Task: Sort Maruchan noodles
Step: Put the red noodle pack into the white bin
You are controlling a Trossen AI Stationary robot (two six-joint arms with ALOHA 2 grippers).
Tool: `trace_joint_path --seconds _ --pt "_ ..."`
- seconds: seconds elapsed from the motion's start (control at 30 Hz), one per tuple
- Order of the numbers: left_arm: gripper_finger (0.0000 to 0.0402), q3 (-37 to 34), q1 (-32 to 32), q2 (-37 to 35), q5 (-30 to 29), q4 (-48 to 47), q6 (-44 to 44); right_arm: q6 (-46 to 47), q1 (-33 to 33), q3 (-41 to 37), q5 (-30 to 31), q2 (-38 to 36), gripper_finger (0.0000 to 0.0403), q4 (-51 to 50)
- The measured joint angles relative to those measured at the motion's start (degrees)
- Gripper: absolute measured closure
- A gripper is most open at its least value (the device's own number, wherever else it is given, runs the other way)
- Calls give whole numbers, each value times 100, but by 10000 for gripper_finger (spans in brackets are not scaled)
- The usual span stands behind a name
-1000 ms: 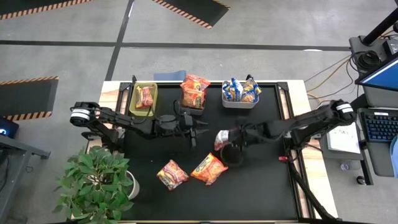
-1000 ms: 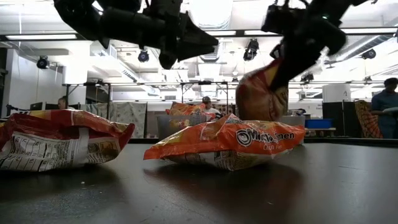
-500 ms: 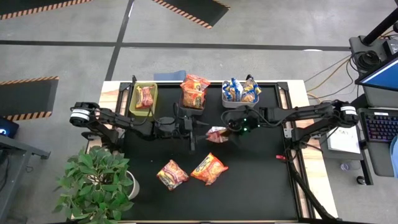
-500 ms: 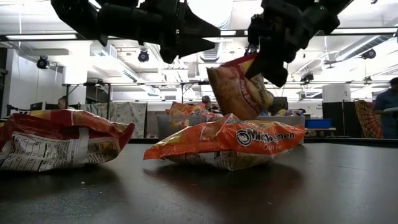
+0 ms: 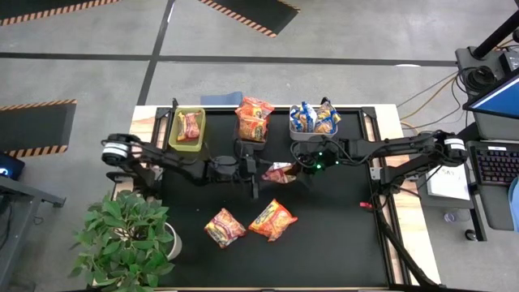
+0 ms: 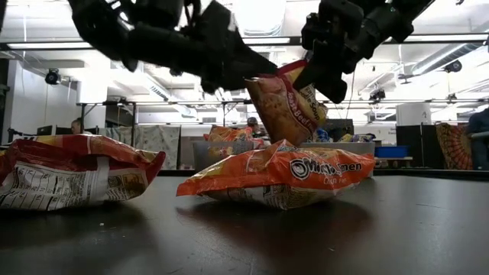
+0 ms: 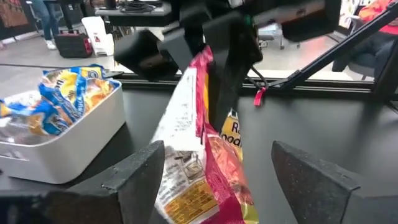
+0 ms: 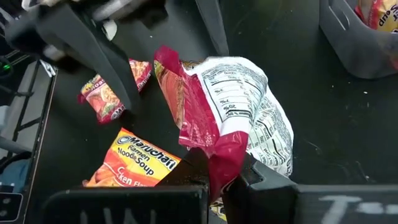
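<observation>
This red-and-white packet needs to be sorted into the green bin [image 5: 186,130], so my left gripper will next grab the packet by its loose end [image 5: 272,173].
A red-and-white Maruchan noodles packet [image 5: 280,172] [image 8: 239,102] hangs in the air over the middle of the table. My right gripper [image 5: 302,168] [image 8: 225,174] is shut on it. My left gripper [image 5: 256,171] [image 7: 217,149] faces it from the left, open. Its two fingers [image 7: 140,177] stand on either side of the packet's free end [image 7: 186,186]; I cannot tell whether they touch it. Two orange-red packets [image 5: 225,227] [image 5: 272,219] lie flat on the black mat nearer the front. My right gripper pinches the packet's red crimped end [image 8: 222,154] between its two fingers. The fingers come from the table's right, slanting a little down. The packet is lifted clear of the table and sticks out tilted toward the left gripper, printed white back showing [image 8: 249,93].
Three bins stand along the far edge. A green one [image 5: 173,138] holds a red packet, a dark grey one [image 5: 252,144] holds orange packets, and a white one [image 5: 302,136] holds blue-and-yellow packets. A potted plant [image 5: 130,239] stands at the front left corner.
My right gripper has carried the packet up from near the front packets toward the far edge. It has turned its wrist, so the packet now points at the left gripper. My left gripper has opened wider and sunk a little around the packet's free end.
</observation>
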Motion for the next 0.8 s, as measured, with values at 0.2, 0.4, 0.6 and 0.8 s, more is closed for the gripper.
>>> trace_joint_path --seconds 0.2,0.4,0.6,0.8 --pt "140 0 2 743 -23 1081 -100 -17 0 -4 -1 0 394 -9" --pt "222 0 2 848 -280 1205 -100 -42 0 -4 4 0 394 -4" --pt "347 0 2 848 -288 1179 -100 -149 0 -4 177 0 394 -7" --pt "385 0 2 846 -287 1173 -70 -20 0 -7 219 0 370 -22"
